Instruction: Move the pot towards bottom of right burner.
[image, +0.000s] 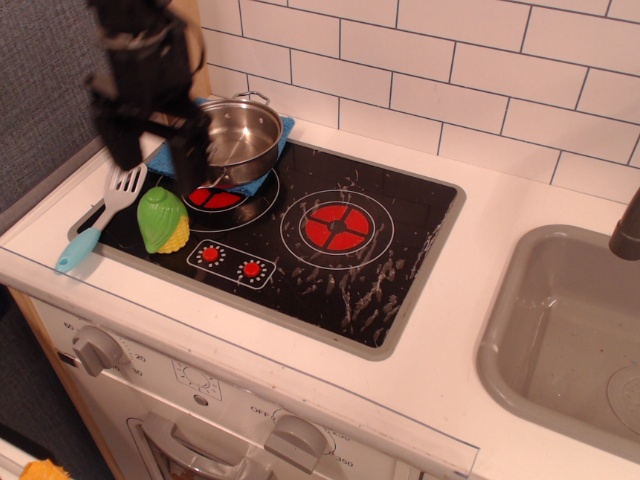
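My gripper is going to shift the pot toward the bare red burner (337, 228), so next it will grab the shiny steel pot by its rim (281, 130).
The shiny steel pot (237, 138) sits at the back left of the black cooktop (400, 260), on a blue cloth (285, 127) and partly over the left burner (214, 198). The right burner (337, 228), a red four-part disc with white rings, lies bare to the pot's right and nearer the front. My gripper (156, 160) is motion-blurred just left of the pot. Its two black fingers hang wide apart and hold nothing, and the right finger is close to the pot's left rim.
A green-and-yellow toy corn (164, 220) and a white spatula with a blue handle (100, 214) lie at the cooktop's left edge. Two small red dots (230, 261) sit in front of the left burner. A grey sink (565, 330) is at the right.
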